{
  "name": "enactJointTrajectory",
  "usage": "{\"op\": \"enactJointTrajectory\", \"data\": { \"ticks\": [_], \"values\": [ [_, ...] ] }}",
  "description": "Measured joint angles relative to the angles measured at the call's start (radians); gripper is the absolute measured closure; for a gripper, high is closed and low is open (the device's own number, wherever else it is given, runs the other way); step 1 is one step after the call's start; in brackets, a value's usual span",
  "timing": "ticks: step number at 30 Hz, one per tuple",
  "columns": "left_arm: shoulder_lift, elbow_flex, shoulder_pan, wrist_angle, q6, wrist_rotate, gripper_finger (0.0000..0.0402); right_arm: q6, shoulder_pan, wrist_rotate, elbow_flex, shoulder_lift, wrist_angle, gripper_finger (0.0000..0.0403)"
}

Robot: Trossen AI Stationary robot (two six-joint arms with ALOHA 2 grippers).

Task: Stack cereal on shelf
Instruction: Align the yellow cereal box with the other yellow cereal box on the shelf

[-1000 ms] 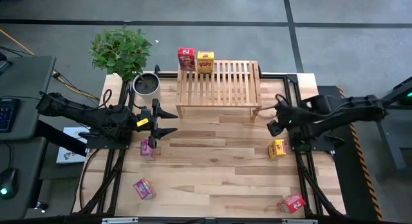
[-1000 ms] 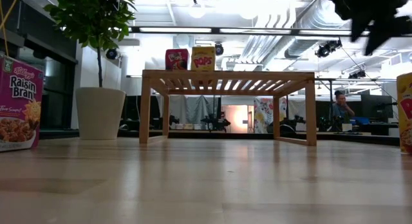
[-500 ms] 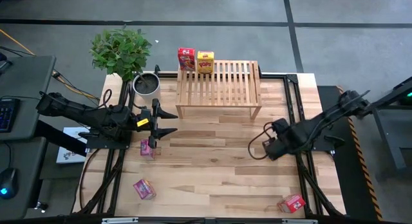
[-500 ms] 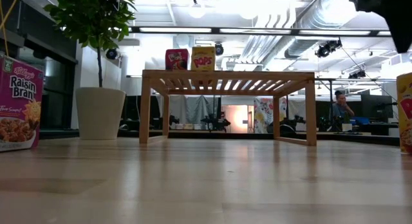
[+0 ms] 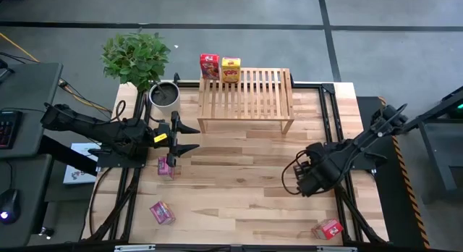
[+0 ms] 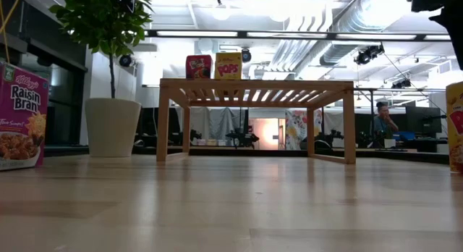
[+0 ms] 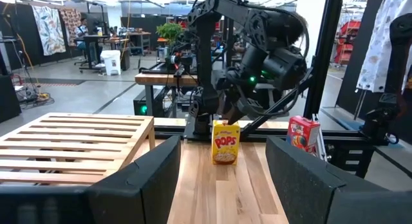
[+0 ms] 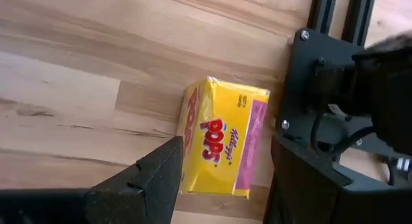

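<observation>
I should lower my right gripper before I close it on the yellow cereal box on the table. My fingers are above the box's printed side (image 8: 222, 143) and would miss if I closed now.
The light-wood slatted shelf (image 5: 246, 96) stands at the table's far middle. A red cereal box (image 5: 209, 66) and a yellow one (image 5: 231, 69) stand upright on its far left corner. My right gripper (image 8: 224, 161) points down, open, over a yellow cereal box (image 8: 222, 147) that stands upright on the table (image 7: 225, 142); its fingers stand on either side of the box. My left gripper (image 5: 184, 136) waits open and level at mid-left, above a pink box (image 5: 166, 167). Another pink box (image 5: 162, 212) and a red box (image 5: 328, 229) lie near the front edge.
A potted plant (image 5: 137, 56) with a white pot (image 5: 165, 95) stands at the far left corner beside the shelf. Black frame rails (image 5: 327, 107) run along both table sides. The middle of the table (image 5: 239, 179) is bare wood. A person (image 6: 381, 118) sits far off in the room.
My right gripper has swung from beside the shelf's right end toward the table's near edge and down. It has tipped to point steeply down and rolled about its axis. It now hangs over the yellow box on the table and hides it from above. The box has stayed put.
</observation>
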Motion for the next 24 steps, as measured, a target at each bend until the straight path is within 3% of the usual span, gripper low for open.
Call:
{"op": "enactJointTrajectory", "data": {
  "ticks": [8,13,24],
  "values": [
    [0.000,0.000,0.000,-0.002,-0.016,0.000,0.0183,0.134,0.011,0.070,-0.046,0.016,0.001,0.0174],
    [0.000,0.000,0.000,-0.002,-0.016,0.000,0.0183,0.195,0.011,0.052,-0.103,0.016,0.034,0.0174],
    [0.000,0.000,0.000,-0.002,-0.016,0.000,0.0183,0.195,0.011,0.051,-0.240,0.016,0.219,0.0174]
  ]
}}
